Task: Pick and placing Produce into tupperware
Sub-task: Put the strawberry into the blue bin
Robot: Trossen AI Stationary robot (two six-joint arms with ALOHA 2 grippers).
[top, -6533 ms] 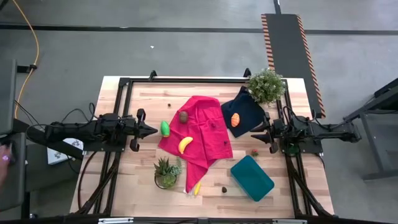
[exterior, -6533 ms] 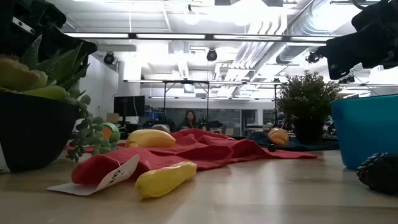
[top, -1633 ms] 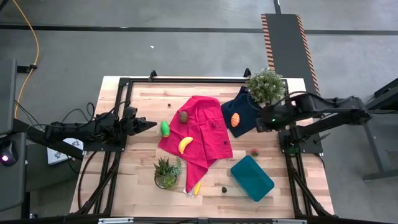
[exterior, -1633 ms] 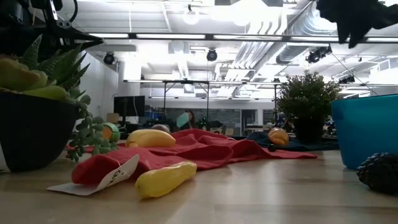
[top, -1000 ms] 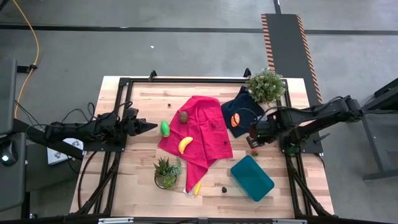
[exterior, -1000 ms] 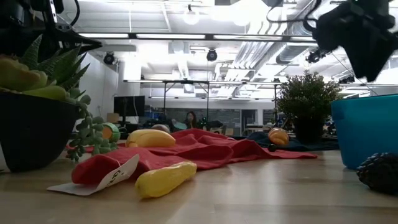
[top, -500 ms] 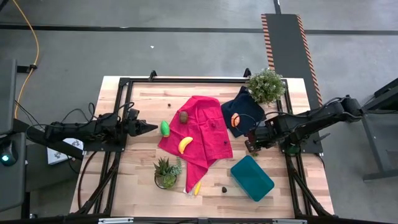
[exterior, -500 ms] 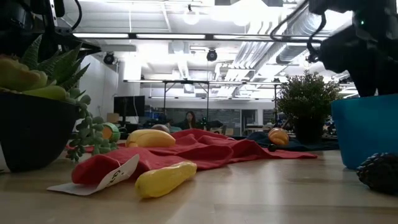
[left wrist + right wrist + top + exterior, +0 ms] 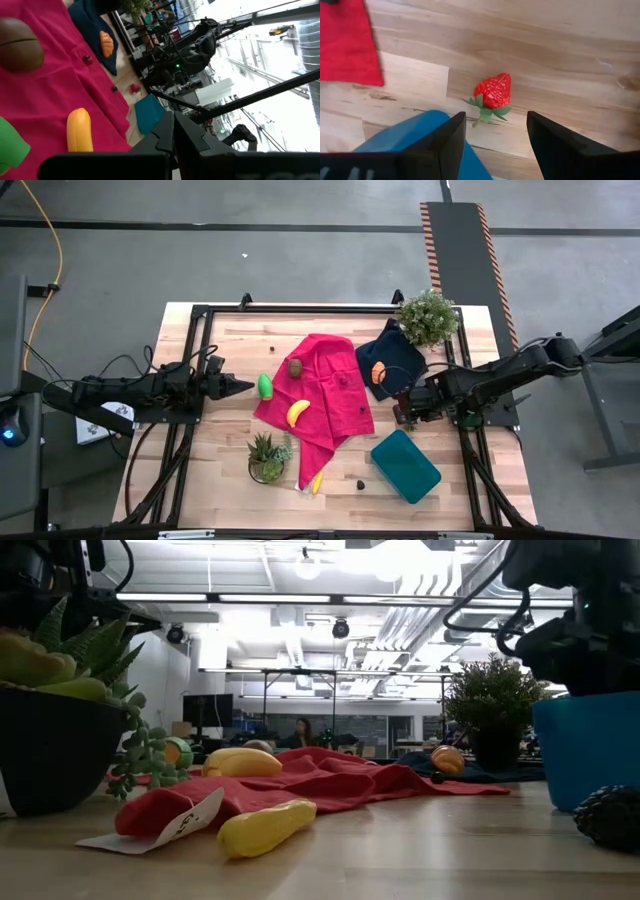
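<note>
My right gripper should go lower before it closes, because my fingers are above the red strawberry (image 9: 492,92) and would miss it if I closed them now.
My right gripper (image 9: 495,122) is open and hangs above a small red toy strawberry (image 9: 492,92) that lies on the bare wood; its fingers stand on either side of the strawberry, apart from it. The teal tub (image 9: 405,466) stands just nearer the table's near edge. A banana (image 9: 297,412) and a brown piece (image 9: 296,366) lie on the red cloth (image 9: 330,385). An orange piece (image 9: 378,372) lies on the navy cloth (image 9: 395,350). A green piece (image 9: 265,386) lies beside my shut left gripper (image 9: 243,386). A yellow squash (image 9: 317,482) lies near the front edge.
A leafy potted plant (image 9: 428,318) stands at the far right and a succulent pot (image 9: 268,457) at the near left. A small dark object (image 9: 360,482) lies near the tub. The black frame rails (image 9: 470,460) run along both table sides.
My right gripper has moved toward the table's near edge and come down, from beside the navy cloth to a place over the strawberry next to the teal tub. The produce and cloths have stayed where they were.
</note>
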